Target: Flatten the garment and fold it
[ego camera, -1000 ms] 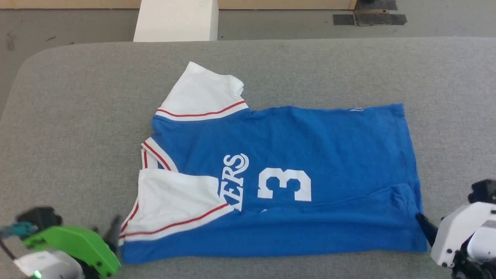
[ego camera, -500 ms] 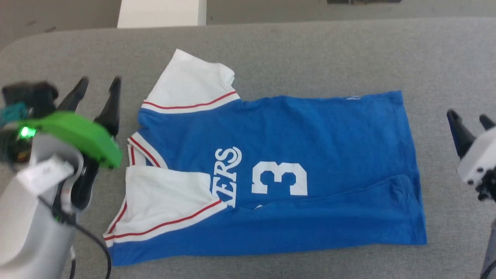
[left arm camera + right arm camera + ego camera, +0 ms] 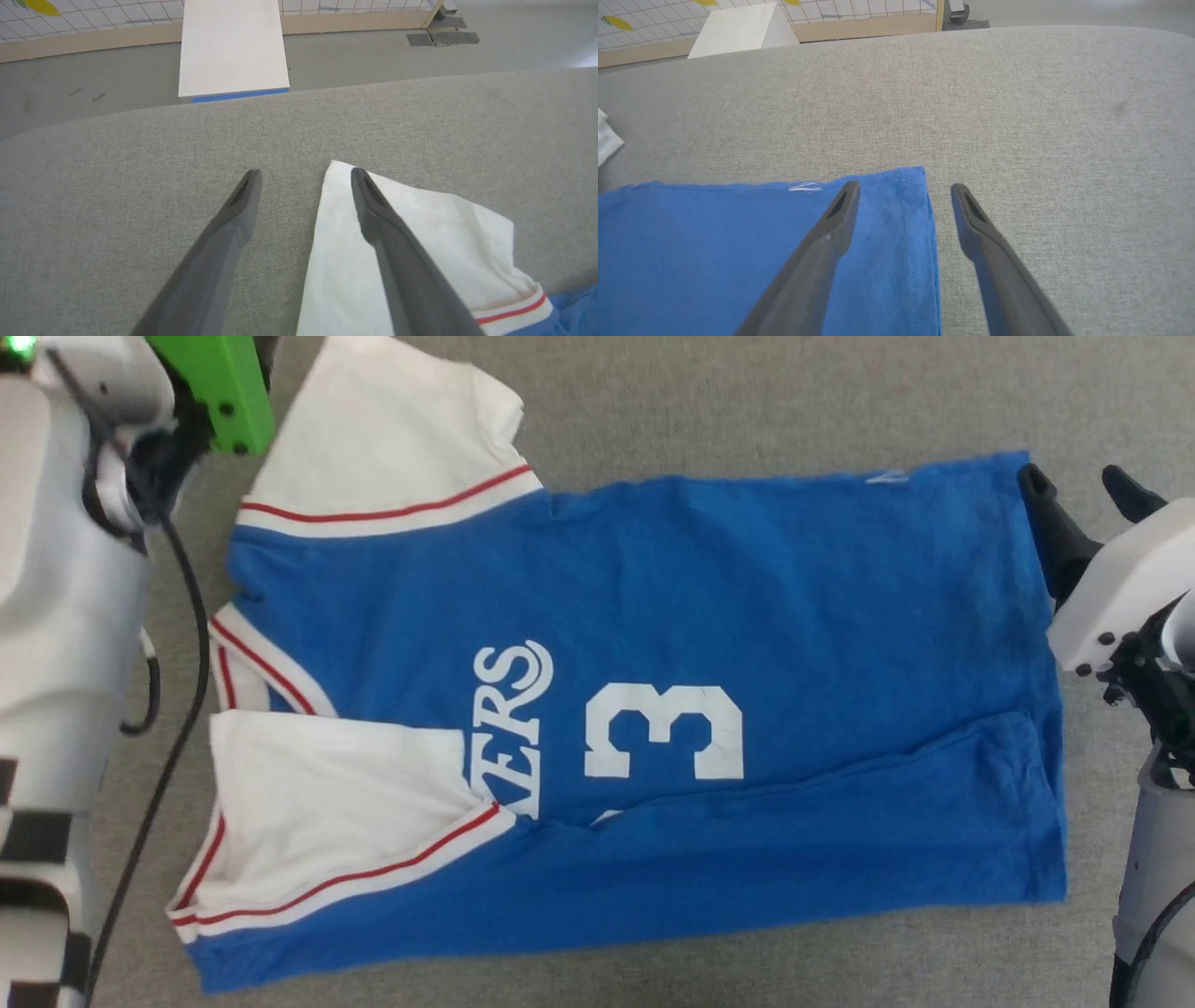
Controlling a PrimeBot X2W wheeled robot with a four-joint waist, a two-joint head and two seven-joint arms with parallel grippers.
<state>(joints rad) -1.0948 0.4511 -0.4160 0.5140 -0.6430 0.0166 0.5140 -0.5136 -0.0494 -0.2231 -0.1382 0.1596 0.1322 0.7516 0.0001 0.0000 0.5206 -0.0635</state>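
Observation:
The left gripper grabs the garment by the sleeve's outer corner [image 3: 337,168] next, where its edge is free, since the far white sleeve lies flat on the tabletop.
The royal-blue garment [image 3: 747,616] lies on the grey padded table [image 3: 747,392], collar to the left and hem to the right. Its near long side is folded up over the chest, with a white sleeve [image 3: 336,793] covering part of the lettering. The other white sleeve [image 3: 411,242] lies flat at the far left. My left gripper [image 3: 303,175] is open, its fingers straddling that sleeve's far corner edge. My right gripper [image 3: 1074,481] is open too, one finger over the garment's far hem corner [image 3: 906,186] and the other over bare table.
Beyond the table's far edge a white block [image 3: 233,46] stands on the grey floor, with a tiled wall behind it. A black cable [image 3: 177,616] hangs along my left arm's pale forearm [image 3: 65,597], beside the collar.
Both grippers have moved from the garment's near corners to its far corners. The head camera has dropped closer, so the whole picture has shifted. The garment lies as before.

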